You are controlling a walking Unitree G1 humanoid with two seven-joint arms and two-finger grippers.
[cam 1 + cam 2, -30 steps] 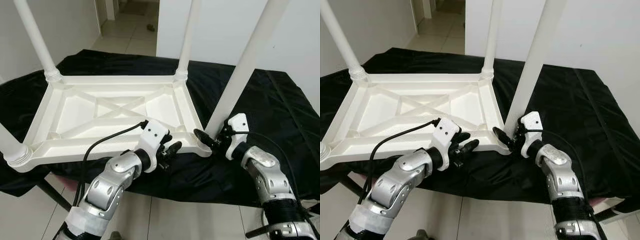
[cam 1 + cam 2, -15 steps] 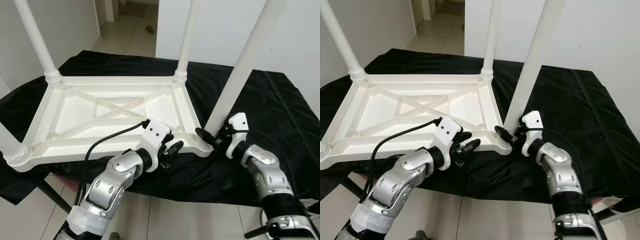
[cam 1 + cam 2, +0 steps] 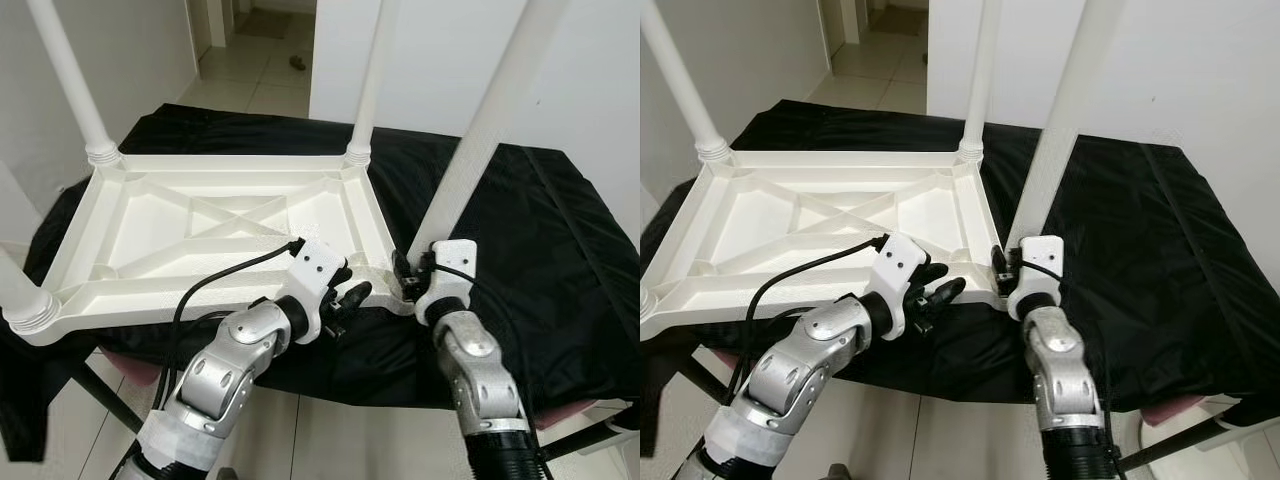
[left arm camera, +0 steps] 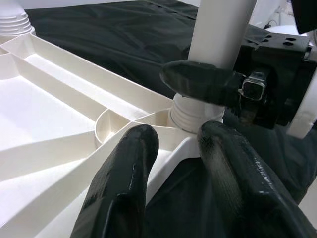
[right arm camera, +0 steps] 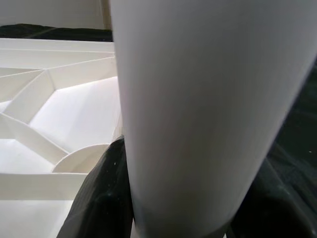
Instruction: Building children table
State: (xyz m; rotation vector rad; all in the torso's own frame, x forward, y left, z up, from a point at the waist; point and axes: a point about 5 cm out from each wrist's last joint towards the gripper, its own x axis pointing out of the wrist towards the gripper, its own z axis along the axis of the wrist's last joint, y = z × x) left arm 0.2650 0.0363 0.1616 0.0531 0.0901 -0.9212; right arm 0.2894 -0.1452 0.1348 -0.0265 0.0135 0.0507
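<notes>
The robot's left gripper needs to grab the table by its thin rim point(image 3: 372, 300) next, beside the table's corner socket, because the table's ribbed panel is far wider than the gripper's fingers.
A white plastic children's table point(image 3: 150, 225) lies upside down on a black cloth point(image 3: 560, 250), its legs pointing up. At the near right corner, my right gripper point(image 3: 408, 275) is shut around the base of the leg point(image 3: 480, 130). In the right wrist view that leg point(image 5: 198, 99) sits between my two fingers point(image 5: 99, 198). My left gripper point(image 3: 350, 298) is at the table's near rim, just left of that corner. Its fingers point(image 4: 124, 188) are open and straddle the rim below the leg's threaded socket point(image 4: 193, 111). One right finger point(image 4: 198, 82) crosses the socket.
Three other legs stand up: far left point(image 3: 70, 75), far right point(image 3: 368, 80) and near left point(image 3: 20, 290). The cloth-covered surface ends close in front of me, with tiled floor point(image 3: 330, 430) below. White walls and a doorway point(image 3: 260, 40) lie behind.
My right arm has swung in toward the left and its gripper has closed around the base of the near right leg. The left gripper has hardly moved. The camera shifted slightly.
</notes>
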